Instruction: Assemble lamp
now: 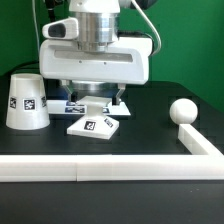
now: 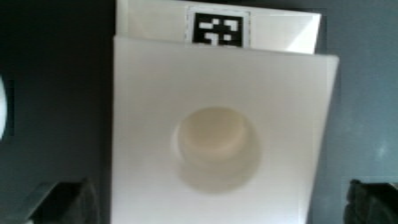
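Observation:
My gripper should close on the lamp base now, because my open fingers are on both sides of the lamp base's top (image 1: 95,101) (image 2: 221,150).
The flat square lamp base (image 1: 95,124) lies on the black table at the centre, tag on its front edge. In the wrist view the base (image 2: 219,90) fills the middle, with a round hollow in its top and a tag at its far edge. My gripper (image 1: 100,101) hangs just above and behind the base. It is open, with a dark fingertip (image 2: 63,203) outside each side of the base and nothing held. The cone shade (image 1: 26,100) stands at the exterior view's left. The ball-shaped bulb (image 1: 181,111) rests at the right.
The marker board (image 1: 66,103) lies under the gripper, behind the base. A low white rail (image 1: 100,166) runs along the front of the table and turns back along the exterior view's right side (image 1: 204,143), close to the bulb.

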{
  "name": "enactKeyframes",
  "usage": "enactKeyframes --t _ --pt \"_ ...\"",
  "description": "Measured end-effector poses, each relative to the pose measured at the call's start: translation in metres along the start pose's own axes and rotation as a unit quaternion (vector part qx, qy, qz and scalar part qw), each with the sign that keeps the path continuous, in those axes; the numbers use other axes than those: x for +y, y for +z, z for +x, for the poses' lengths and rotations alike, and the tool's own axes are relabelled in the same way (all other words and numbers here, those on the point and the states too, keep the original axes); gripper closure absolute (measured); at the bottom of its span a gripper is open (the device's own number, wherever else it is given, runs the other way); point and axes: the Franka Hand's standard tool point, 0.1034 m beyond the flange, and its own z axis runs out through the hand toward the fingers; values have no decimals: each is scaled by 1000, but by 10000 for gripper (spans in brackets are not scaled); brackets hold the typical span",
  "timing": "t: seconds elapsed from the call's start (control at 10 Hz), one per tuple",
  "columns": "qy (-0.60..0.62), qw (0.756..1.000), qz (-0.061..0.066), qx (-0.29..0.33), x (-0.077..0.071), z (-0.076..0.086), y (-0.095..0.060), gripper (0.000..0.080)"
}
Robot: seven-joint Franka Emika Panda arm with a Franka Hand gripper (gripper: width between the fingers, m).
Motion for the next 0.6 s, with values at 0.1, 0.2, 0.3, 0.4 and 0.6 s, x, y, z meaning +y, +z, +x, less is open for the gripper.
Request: enactKeyframes --t 0.1,0.2,0.3,0.4,0.6 --pt "0 1000 0 -1 0 -1 1 100" --pt "0 1000 -1 -3 0 -2 2 100" --pt "0 1000 -1 -4 0 -3 3 100" --pt "0 1000 -1 -5 0 -4 3 100" --pt "-5 1000 -1 -5 -4 -6 3 265"
